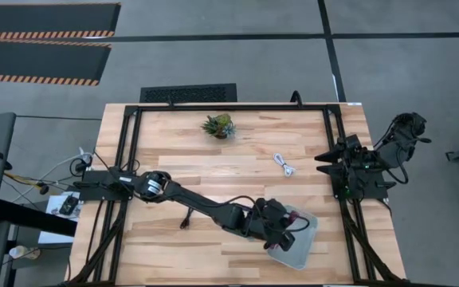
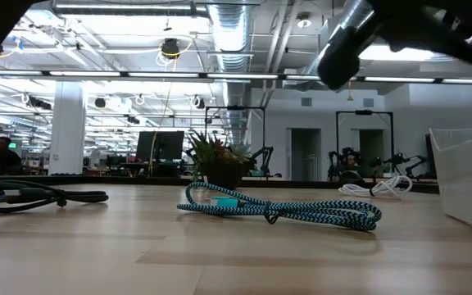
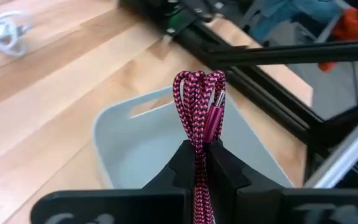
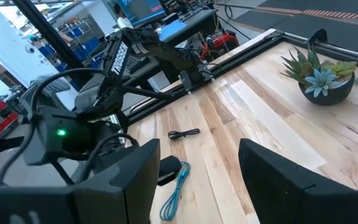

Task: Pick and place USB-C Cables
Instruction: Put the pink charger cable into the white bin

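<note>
The loops of the maroon-red cable hang high, across the tray's slotted rim point(image 1: 309, 214) point(image 3: 135, 102), so my left gripper needs to lower the cable before letting it go.
My left gripper point(image 1: 292, 226) hangs over the pale blue tray point(image 1: 305, 241) near the table's front right and is shut on the maroon-red cable point(image 3: 197, 99). In the left wrist view the tray's bare floor point(image 3: 142, 146) lies below the cable. The white cable point(image 1: 284, 164) lies on the wood toward the right. The black cable point(image 1: 186, 219) lies by the left arm, and the teal cable point(image 2: 277, 211) lies flat mid-table. My right gripper point(image 4: 197, 168) waits open at the table's right edge point(image 1: 325, 163). My left gripper pinches the maroon-red cable bundle between its two fingers, with several strands running along the fingers. The looped end and a metal plug point(image 3: 215, 102) stick out past the fingertips point(image 3: 185, 155). The cable is lifted clear above the tray.
A small green plant in a dark pot point(image 1: 218, 125) stands near the far edge. Black frame rails point(image 1: 130, 159) run along the left and right sides of the table. Bare wood lies between the plant and the tray.
</note>
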Available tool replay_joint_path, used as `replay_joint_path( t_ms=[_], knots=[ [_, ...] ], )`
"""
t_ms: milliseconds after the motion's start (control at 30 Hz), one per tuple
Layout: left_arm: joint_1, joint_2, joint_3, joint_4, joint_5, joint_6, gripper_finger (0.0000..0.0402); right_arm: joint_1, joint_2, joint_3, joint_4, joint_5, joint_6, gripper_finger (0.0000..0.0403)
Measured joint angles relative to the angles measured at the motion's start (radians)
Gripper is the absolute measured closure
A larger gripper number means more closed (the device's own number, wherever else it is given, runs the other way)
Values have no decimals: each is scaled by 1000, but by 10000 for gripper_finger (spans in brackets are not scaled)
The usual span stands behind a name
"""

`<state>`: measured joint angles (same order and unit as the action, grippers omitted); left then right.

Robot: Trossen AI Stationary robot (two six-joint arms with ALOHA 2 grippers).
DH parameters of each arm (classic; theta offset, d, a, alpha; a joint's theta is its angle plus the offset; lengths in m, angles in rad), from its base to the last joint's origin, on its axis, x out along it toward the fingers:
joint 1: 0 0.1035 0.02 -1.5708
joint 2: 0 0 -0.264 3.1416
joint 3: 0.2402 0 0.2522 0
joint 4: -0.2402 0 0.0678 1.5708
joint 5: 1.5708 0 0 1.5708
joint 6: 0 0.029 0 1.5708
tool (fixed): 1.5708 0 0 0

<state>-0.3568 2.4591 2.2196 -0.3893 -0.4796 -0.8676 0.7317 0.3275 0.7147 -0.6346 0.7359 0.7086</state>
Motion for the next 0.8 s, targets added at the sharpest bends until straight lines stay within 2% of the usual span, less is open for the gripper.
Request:
replay_joint_path(
  t_ms=[300, 467, 800],
  knots=[
    [14, 35, 1, 8, 32, -37, 397, 0, 0, 0, 1, -1, 2, 159],
    [26, 70, -2, -29, 117, -78, 397, 0, 0, 0, 0, -3, 2, 159],
    [52, 106, 0, -16, 194, -84, 397, 0, 0, -1, -3, -3, -1, 159]
  ],
)
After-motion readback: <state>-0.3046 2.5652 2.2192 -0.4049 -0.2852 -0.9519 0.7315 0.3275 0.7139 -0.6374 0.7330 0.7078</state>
